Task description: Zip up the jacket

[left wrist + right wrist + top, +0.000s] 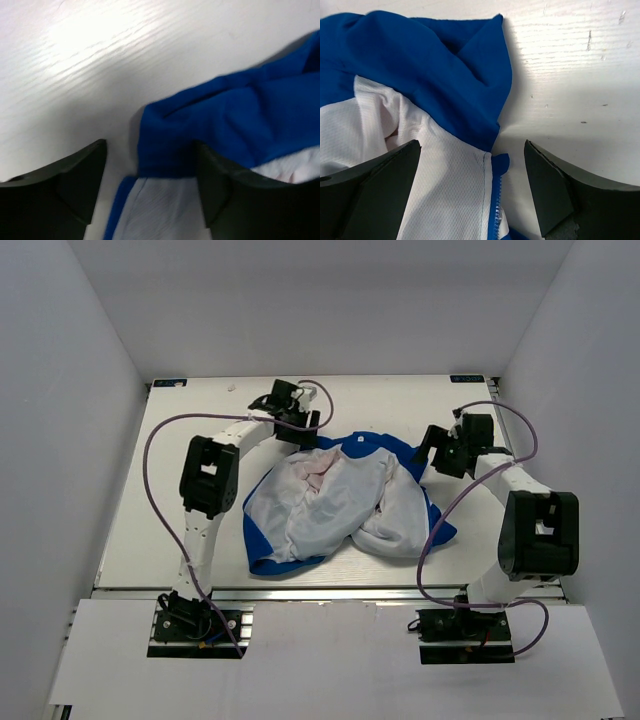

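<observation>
The jacket needs to be straightened for zipping, so I should next grab its far blue corner, where the zipper ends, with my right gripper, opposite my left gripper.
The jacket point(340, 502) lies open and crumpled mid-table, white lining up, blue edges around it. My left gripper point(300, 425) is at its far left edge, open, with blue fabric and white lining point(165, 150) between the spread fingers. My right gripper point(432, 452) is at the far right edge, open, over the lining and the blue zipper teeth point(495, 200) where the front edge ends. The red shoulders and chest lettering are hidden.
The white table point(170, 530) is walled by white panels on three sides. Purple cables point(150, 450) loop from both arms. The arm bases point(195, 625) sit at the near edge.
</observation>
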You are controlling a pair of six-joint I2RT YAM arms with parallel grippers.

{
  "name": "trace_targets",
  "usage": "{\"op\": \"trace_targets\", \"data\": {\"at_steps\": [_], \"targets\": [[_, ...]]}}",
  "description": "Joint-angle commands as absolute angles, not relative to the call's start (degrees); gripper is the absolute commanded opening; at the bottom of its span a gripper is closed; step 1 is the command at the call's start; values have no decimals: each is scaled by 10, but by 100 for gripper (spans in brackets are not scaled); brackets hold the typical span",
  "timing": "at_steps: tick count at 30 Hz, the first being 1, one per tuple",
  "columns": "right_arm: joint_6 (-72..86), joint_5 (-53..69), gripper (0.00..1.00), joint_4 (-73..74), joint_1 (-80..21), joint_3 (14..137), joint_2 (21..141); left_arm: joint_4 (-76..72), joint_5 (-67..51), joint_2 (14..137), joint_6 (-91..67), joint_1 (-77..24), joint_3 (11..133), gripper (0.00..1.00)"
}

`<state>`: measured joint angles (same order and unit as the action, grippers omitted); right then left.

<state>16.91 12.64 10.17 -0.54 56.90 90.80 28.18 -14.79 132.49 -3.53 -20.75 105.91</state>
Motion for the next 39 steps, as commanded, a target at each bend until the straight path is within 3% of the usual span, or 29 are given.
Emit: {"op": "trace_targets", "data": {"at_steps": [1, 2, 5, 6, 9, 10, 11, 16, 18, 19, 25, 31, 39], "targets": [[174, 141, 89, 86, -7, 565, 925, 330, -53, 1360, -18, -237, 1094, 75], [170, 147, 89, 81, -6, 563, 931, 332, -47, 1364, -24, -238, 1099, 64], [151, 161, 89, 66, -6, 555, 940, 330, -51, 1367, -32, -238, 1095, 50], [149, 164, 89, 66, -9, 555, 952, 324, -54, 1367, -33, -238, 1093, 39], [143, 144, 89, 48, -27, 561, 976, 312, -69, 1356, -37, -239, 1085, 18], [144, 140, 88, 35, -31, 560, 983, 308, -71, 1352, -38, -239, 1080, 4], [147, 138, 86, 8, -32, 561, 990, 298, -76, 1343, -41, -239, 1078, 0], [157, 162, 68, -43, -33, 610, 1057, 265, -77, 1302, -47, -239, 1069, 0], [156, 200, 40, -52, -34, 642, 1073, 251, -76, 1275, -45, -239, 1068, 0], [155, 212, 0, -57, -37, 650, 1073, 246, -76, 1265, -43, -239, 1068, 0], [126, 175, 0, 28, -49, 750, 986, 253, 34, 1171, -49, -243, 1116, 0], [70, 34, 0, 65, -88, 789, 778, 198, 153, 1002, -47, -259, 1079, 0], [58, 21, 0, 90, -103, 833, 546, 91, 73, 718, -81, -283, 971, 0]]}}
